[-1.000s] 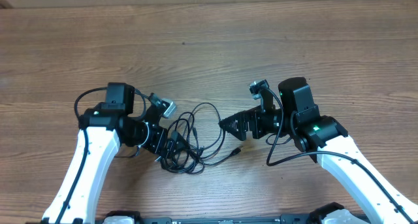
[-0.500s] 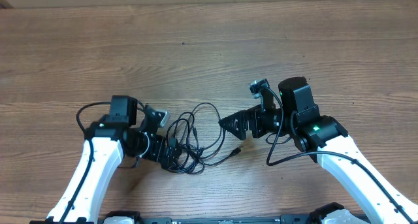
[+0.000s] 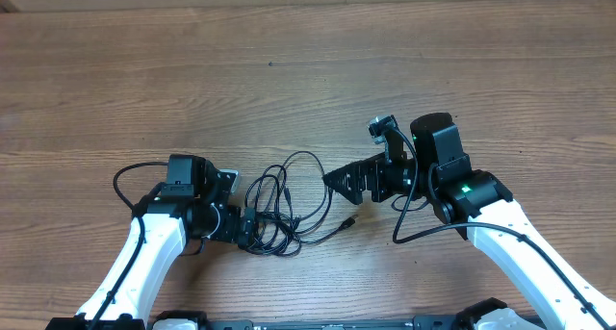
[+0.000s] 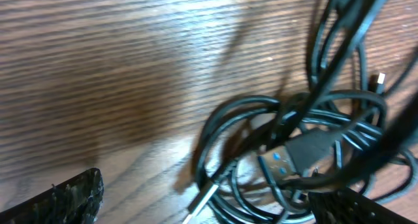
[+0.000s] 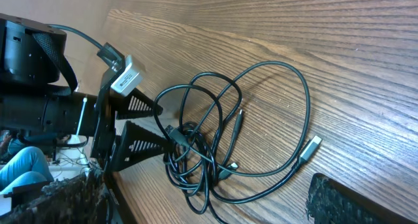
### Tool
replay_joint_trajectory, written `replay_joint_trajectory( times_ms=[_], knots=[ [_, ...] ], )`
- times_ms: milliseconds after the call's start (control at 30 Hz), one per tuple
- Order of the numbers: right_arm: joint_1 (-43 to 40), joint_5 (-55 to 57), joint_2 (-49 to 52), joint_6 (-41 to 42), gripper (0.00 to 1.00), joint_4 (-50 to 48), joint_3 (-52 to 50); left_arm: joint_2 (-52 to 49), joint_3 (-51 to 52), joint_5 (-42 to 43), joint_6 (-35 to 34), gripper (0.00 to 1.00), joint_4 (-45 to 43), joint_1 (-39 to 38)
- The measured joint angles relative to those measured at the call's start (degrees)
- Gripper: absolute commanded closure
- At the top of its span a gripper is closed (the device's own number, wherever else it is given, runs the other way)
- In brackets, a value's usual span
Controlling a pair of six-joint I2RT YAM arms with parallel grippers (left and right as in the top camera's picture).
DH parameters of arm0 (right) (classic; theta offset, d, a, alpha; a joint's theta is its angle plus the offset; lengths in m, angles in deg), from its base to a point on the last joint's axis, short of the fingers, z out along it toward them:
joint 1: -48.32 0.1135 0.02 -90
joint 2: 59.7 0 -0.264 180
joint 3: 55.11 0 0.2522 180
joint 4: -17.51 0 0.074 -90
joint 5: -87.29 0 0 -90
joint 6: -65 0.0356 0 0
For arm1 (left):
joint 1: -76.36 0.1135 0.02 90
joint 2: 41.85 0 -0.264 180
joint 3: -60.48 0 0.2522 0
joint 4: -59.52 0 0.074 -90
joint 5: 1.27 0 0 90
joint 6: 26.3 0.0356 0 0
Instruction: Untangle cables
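Observation:
I next need to grab the cables at the tangle's near edge with my left gripper, and leave the outer loops free for my right gripper to untangle.
The cables [image 3: 269, 224] are thin black cords looped in a small tangle on the wooden table, between the two arms. One silver-tipped plug [image 3: 348, 221] trails out to the right. My left gripper [image 3: 248, 224] is open at the tangle's left edge. In the left wrist view the cables [image 4: 307, 149] lie between its fingers, close to the right finger [image 4: 356, 208], and nothing is gripped. My right gripper [image 3: 339, 188] is open just right of the loops, above the table. Its wrist view shows the cables [image 5: 192, 145], the silver plug [image 5: 312, 147] and the left gripper [image 5: 160, 123] beyond its fingertips.
The brown wood-grain table [image 3: 308, 70] stretches bare behind the arms. Each arm carries its own thicker black cable, one looping at the left [image 3: 120, 171] and one at the right [image 3: 414, 232]. The table's front edge runs just below both arm bases.
My left arm has drawn back toward the front edge, and its open gripper has slid down along the tangle's left side. The right arm and the cables have not moved.

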Motion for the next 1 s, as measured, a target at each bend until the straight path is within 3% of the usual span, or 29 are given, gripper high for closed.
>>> replay_joint_trajectory(
  times_ms=[767,1000],
  knots=[
    [0.0,0.4,0.0,0.0,0.0,-0.2,0.0,-0.8,0.0,-0.8,-0.8,0.0,-2.3,-3.3],
    [0.0,0.4,0.0,0.0,0.0,-0.2,0.0,-4.6,0.0,-1.5,-0.7,0.12,-3.6,-5.6]
  ],
)
